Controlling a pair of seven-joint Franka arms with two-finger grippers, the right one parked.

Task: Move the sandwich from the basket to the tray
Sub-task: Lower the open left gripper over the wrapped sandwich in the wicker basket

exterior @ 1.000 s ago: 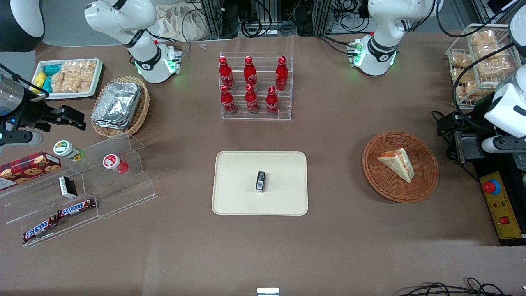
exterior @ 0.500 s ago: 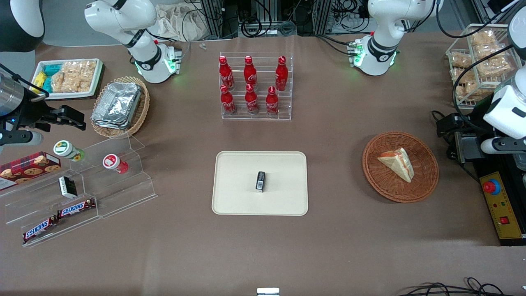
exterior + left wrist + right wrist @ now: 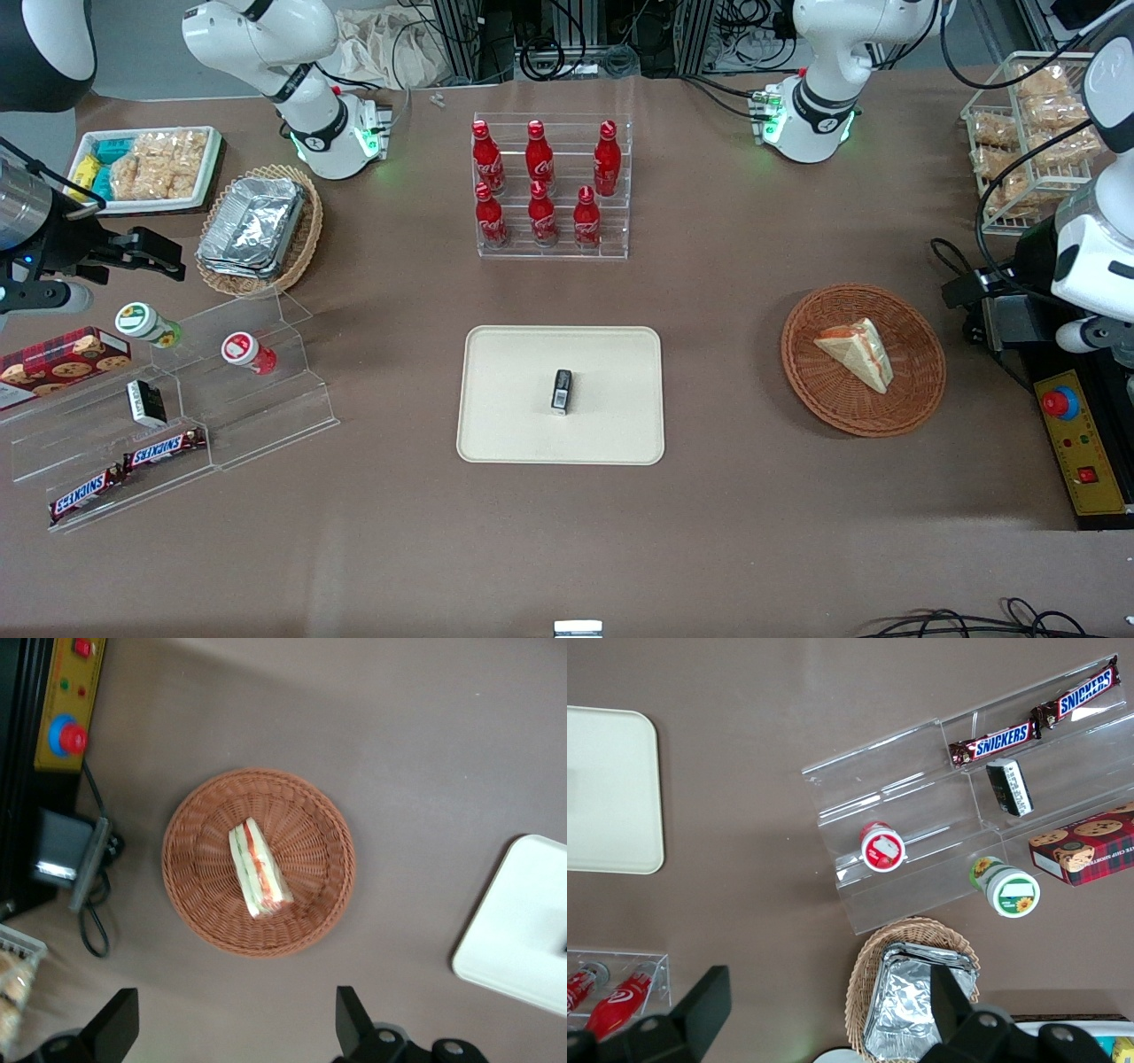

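Observation:
The left gripper grabs the sandwich (image 3: 857,353) across its two flat bread sides next. The sandwich is a wedge that slopes to its pointed ends.
The sandwich (image 3: 857,353) (image 3: 259,870), a pale bread wedge with red and green filling, lies in the round reddish-brown wicker basket (image 3: 824,390) (image 3: 204,904). The cream rectangular tray (image 3: 496,425) (image 3: 523,930) sits at the table's middle with a small black object (image 3: 562,392) on it. My left gripper (image 3: 966,288) (image 3: 235,1036) hangs high above the table beside the basket, toward the working arm's end. It is open wide, with nothing between its fingers, and apart from the basket and the sandwich.
A grey box with a cable (image 3: 1010,319) (image 3: 62,850) and a yellow control panel with a red button (image 3: 1076,443) (image 3: 66,709) lie beside the basket. A rack of red bottles (image 3: 549,190) stands farther from the camera than the tray. A wire rack of snacks (image 3: 1028,133) stands at the working arm's end.
The left arm and its gripper have shifted slightly toward the front camera near the basket. The sandwich, basket and tray have not moved.

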